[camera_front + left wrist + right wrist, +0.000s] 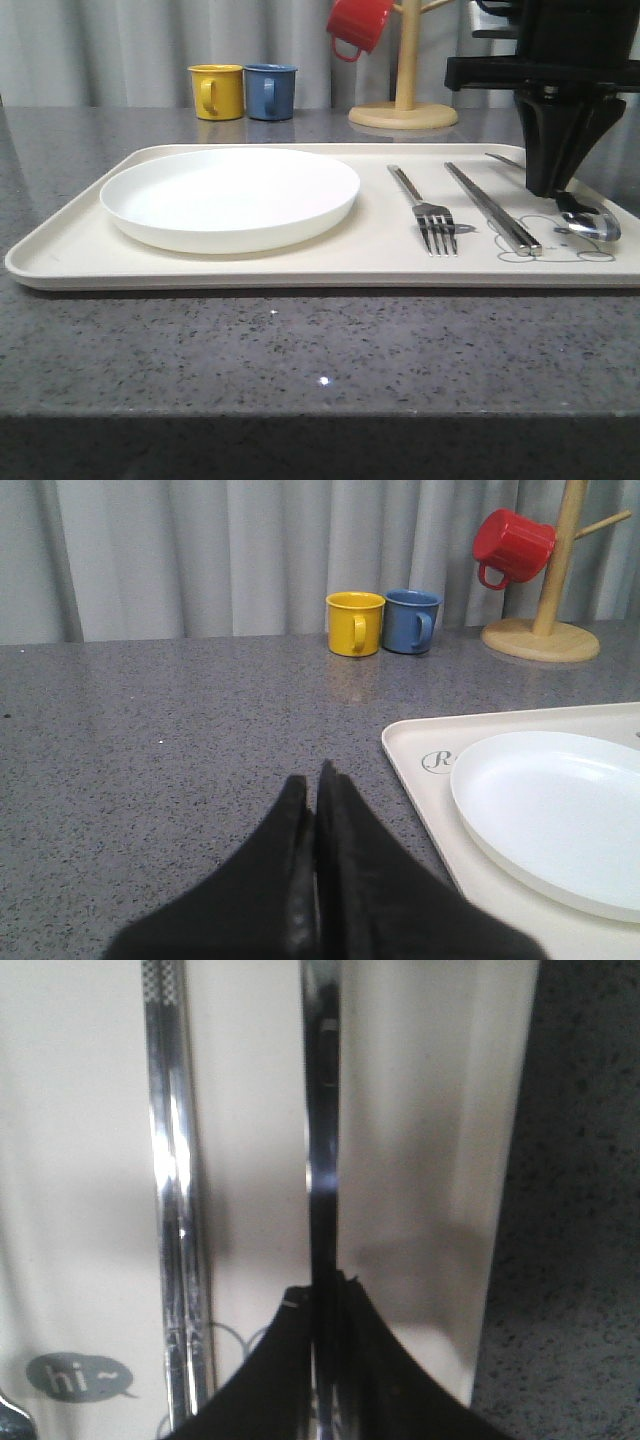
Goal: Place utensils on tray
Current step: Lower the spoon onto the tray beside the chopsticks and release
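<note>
The spoon's bowl hangs low over the cream tray, inside the tray's rim, so it is time for my right gripper to release the spoon now.
The cream tray (60, 262) holds the white plate (230, 195) on its left half. To the plate's right lie the fork (432, 220), the pair of chopsticks (492, 206) and, at the far right, the spoon (590, 225). My right gripper (549, 188) points straight down onto the spoon's handle. The right wrist view shows that gripper (322, 1290) shut on the thin handle of the spoon (322, 1110), beside the chopsticks (172, 1190). My left gripper (312, 780) is shut with nothing in it, over bare table left of the tray (420, 780) and plate (560, 810).
A yellow mug (217, 91) and a blue mug (270, 91) stand behind the tray. A red mug (357, 24) hangs on a wooden mug tree (404, 105) at the back right. Grey speckled tabletop (300, 340) runs from the tray to the front edge.
</note>
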{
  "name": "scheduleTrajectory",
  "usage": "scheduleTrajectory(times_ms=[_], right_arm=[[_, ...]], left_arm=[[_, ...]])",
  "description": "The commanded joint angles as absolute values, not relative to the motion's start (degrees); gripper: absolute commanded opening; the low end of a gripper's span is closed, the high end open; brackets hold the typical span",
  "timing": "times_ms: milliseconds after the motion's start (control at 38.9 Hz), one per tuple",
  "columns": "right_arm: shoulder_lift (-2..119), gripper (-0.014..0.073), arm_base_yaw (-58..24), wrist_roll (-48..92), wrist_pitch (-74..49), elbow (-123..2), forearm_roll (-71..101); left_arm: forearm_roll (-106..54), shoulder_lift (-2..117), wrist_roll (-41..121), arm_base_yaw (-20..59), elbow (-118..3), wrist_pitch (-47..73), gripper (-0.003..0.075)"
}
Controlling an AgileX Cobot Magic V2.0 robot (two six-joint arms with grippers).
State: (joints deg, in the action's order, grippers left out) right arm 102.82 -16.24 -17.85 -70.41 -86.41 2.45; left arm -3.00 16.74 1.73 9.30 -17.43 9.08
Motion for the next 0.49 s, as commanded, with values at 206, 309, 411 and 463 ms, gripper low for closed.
scheduleTrajectory(times_ms=[206,309,411,463], right_arm=[[101.0,-0.0055,-16.09,-19.61,-75.97,-88.18,1.58],[101.0,-0.0055,-16.09,-19.61,-76.01,-88.18,1.51],[101.0,-0.0032,-16.09,-19.61,-76.36,-88.18,1.51],[101.07,0.0008,-16.09,-19.61,-76.52,-88.18,1.51]], left_arm=[[-3.49,17.03,1.24,9.75,-19.11,4.22,-0.0018],[-3.49,17.03,1.24,9.75,-19.11,4.22,-0.0018],[-3.49,17.03,1.24,9.75,-19.11,4.22,-0.0018],[-3.49,17.03,1.24,9.75,-19.11,4.22,-0.0018]])
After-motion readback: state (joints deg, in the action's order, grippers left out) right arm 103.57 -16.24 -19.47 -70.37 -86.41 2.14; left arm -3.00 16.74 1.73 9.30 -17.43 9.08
